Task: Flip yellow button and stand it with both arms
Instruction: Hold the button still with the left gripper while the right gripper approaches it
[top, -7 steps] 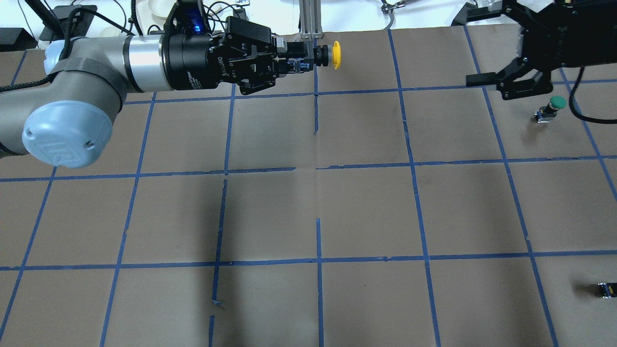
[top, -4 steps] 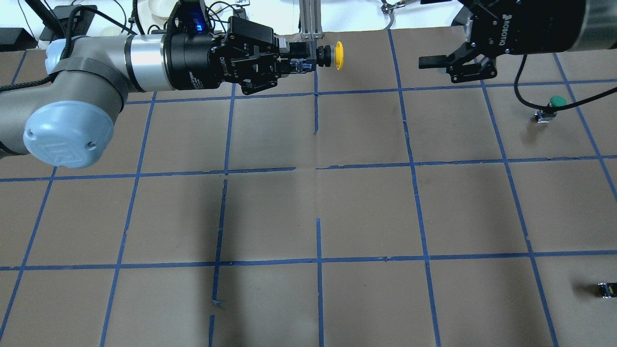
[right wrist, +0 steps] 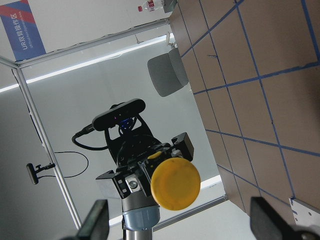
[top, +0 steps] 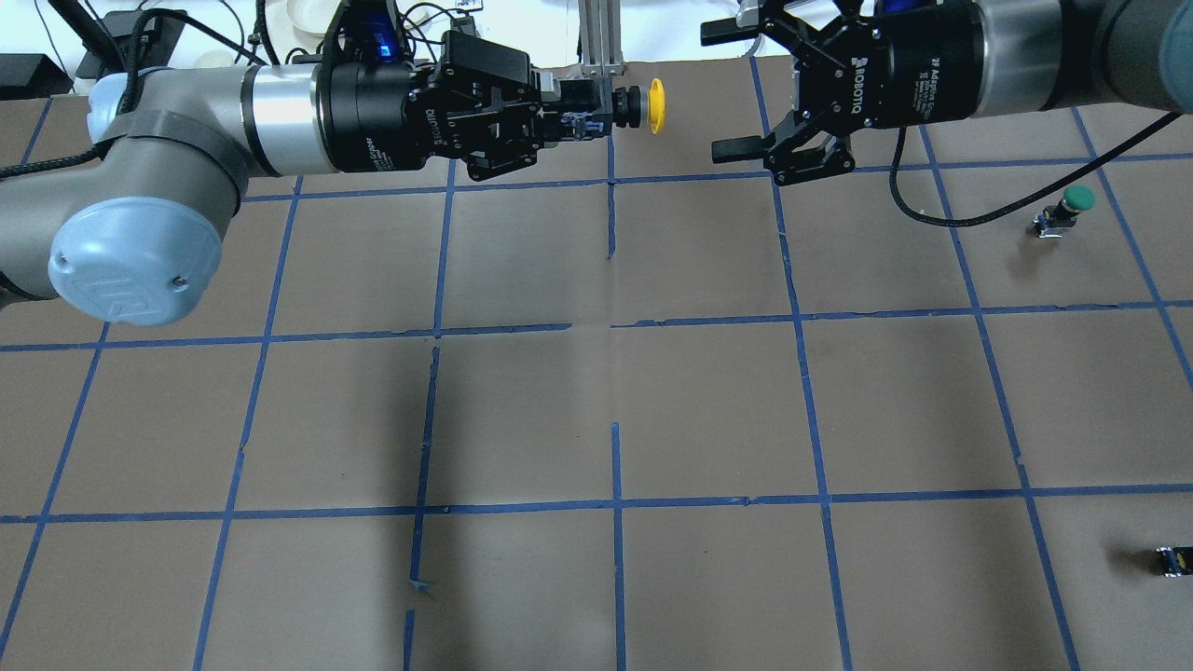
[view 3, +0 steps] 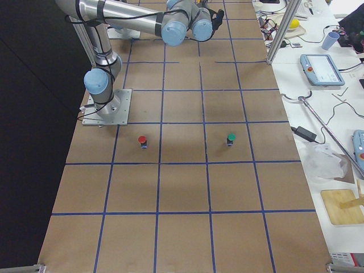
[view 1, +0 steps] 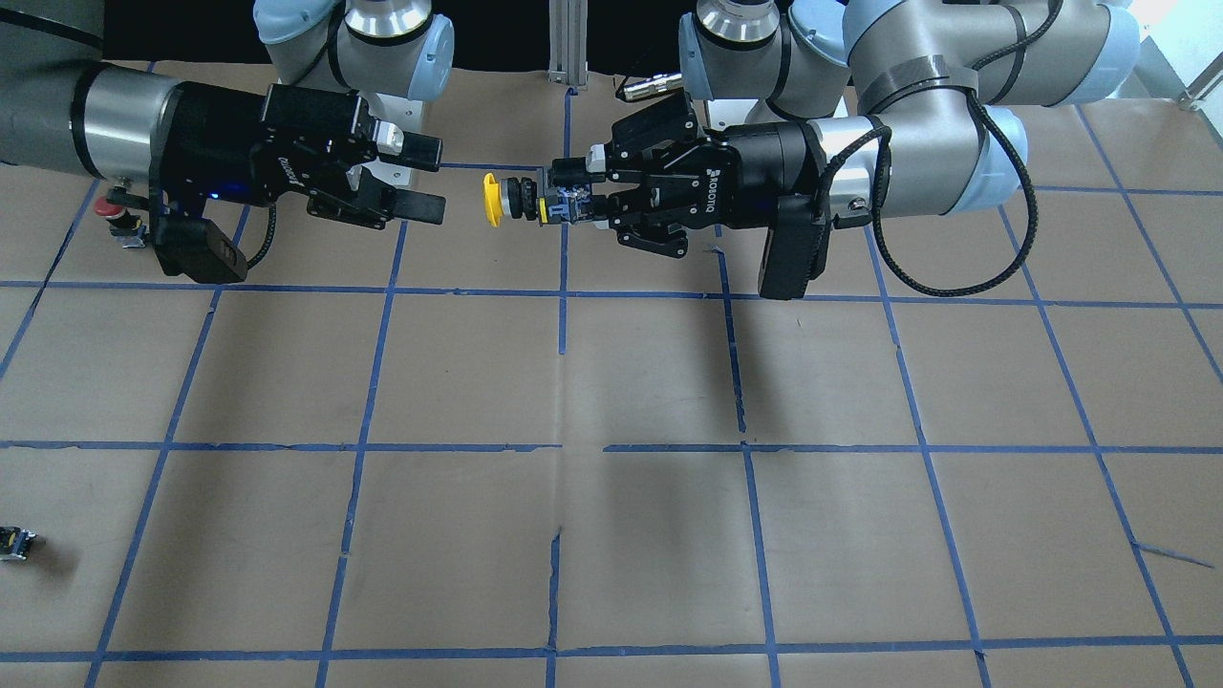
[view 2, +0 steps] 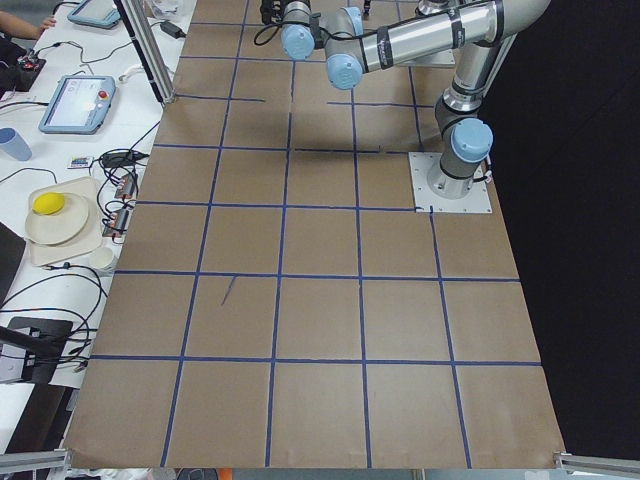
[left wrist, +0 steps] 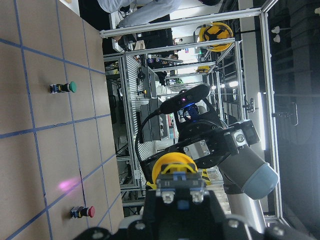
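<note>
My right gripper grabs the button by its yellow cap (view 1: 493, 200) (right wrist: 175, 184) next. This grab takes the button over from my left gripper for flipping.
The yellow button (top: 657, 105) is held level in the air, its black body in my left gripper (top: 582, 112), which is shut on it, cap pointing at the right arm. In the front-facing view the yellow button (view 1: 492, 199) sticks out of the left gripper (view 1: 564, 198). My right gripper (top: 722, 93) is open and empty, a short gap from the cap, jaws spread wide and facing it; it also shows in the front-facing view (view 1: 435, 182). The right wrist view looks straight at the yellow cap (right wrist: 175, 184). The left wrist view shows the cap (left wrist: 175, 162) past the button's body.
A green-capped button (top: 1072, 207) stands on the brown paper table at the right. A red-capped button (view 1: 115, 212) stands under the right arm. The small black-grey part (top: 1172, 559) near the front right is the red-capped button's body, its cap out of frame. Blue tape lines grid the table.
The right gripper has swung left from beside the green button to just right of the yellow cap, jaws still open. The left gripper with the button has barely moved.
</note>
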### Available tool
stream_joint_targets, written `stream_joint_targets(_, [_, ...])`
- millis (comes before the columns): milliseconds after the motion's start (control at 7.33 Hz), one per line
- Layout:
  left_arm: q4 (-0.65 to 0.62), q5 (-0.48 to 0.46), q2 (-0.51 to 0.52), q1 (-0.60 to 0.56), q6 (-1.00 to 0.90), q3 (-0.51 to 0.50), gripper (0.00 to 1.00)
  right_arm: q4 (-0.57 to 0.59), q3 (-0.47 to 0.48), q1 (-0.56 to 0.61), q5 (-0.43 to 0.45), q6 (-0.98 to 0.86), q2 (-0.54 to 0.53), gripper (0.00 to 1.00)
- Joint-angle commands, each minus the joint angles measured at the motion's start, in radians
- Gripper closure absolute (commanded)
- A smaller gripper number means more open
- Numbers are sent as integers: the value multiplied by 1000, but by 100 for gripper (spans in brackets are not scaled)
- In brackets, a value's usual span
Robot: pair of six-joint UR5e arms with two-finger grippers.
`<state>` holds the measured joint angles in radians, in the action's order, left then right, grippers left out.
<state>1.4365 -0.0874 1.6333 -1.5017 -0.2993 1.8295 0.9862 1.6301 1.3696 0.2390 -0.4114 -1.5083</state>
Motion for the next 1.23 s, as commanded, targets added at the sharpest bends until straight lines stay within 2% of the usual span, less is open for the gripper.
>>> stream_joint_targets(0, [-7,0,2,0,0,1,85,0,7,38,-3,5,20,1])
stream_joint_targets(273, [-8,2,2,0,0,1,85,50,5,91,-73,16,23,3])
stream_joint_targets(818, [-10,2,-4,0,-1,1,85,126,14,91,-58,8,25,13])
stream_joint_targets(955, [-10,2,-4,0,-1,1,85,127,14,88,-58,5,23,21])
stream_joint_targets(1091, [-10,2,-3,0,-1,2,85,127,13,86,-56,5,23,42])
